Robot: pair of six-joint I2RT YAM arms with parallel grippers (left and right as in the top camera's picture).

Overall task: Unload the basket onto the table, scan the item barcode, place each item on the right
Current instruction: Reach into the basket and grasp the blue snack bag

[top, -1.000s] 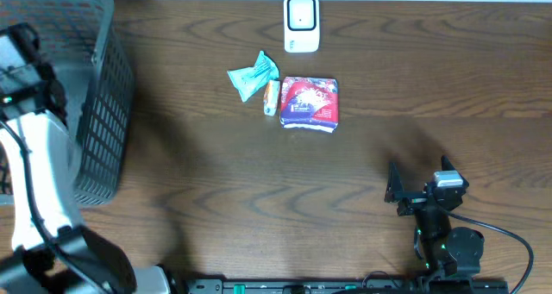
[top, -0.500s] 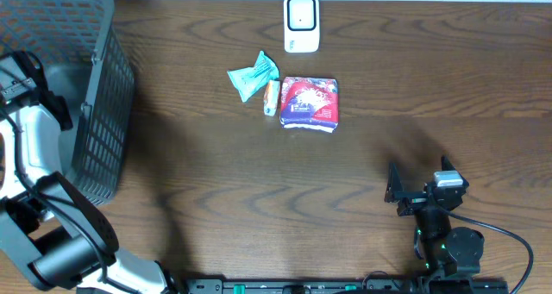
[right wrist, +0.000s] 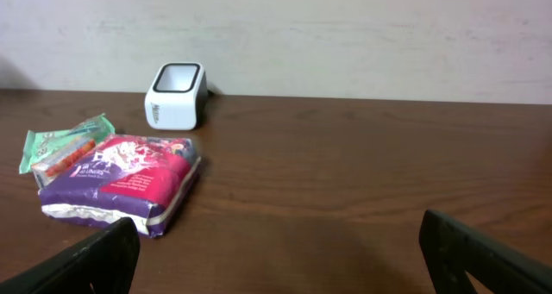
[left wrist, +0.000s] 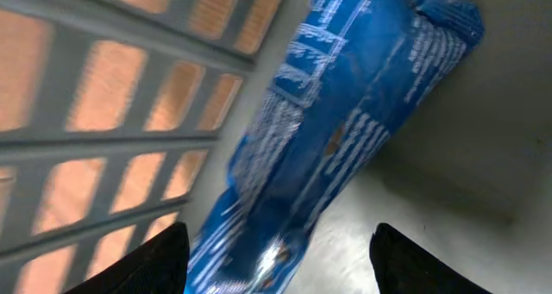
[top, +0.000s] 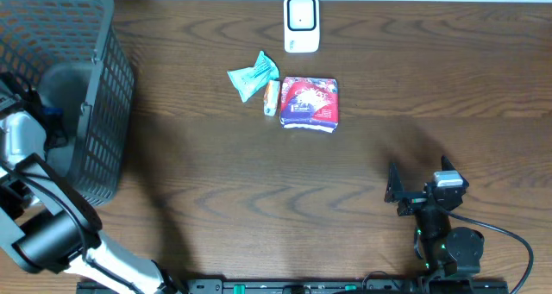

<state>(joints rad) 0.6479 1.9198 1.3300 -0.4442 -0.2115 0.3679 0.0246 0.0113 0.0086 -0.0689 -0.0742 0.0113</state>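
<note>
My left gripper grabs the blue packet around its middle next, leaving the printed far end free for scanning.
A blue packet with white print lies on the grey basket floor, against the mesh wall. My left gripper hangs right over its lower end, open, one finger on each side, the left fingertip close to the wrapper. From overhead the left gripper is down inside the basket, and the packet is almost hidden there. The white scanner stands at the table's far edge, also in the right wrist view as the scanner. My right gripper rests open near the front right, nothing between its fingers.
In front of the scanner lie a teal packet, a small orange tube and a purple-and-pink pack. The pack lies ahead and left of my right gripper. Brown wooden tabletop surrounds them.
My left arm has swung down and deeper into the basket, toward its near side. The right arm and the table items have not moved.
</note>
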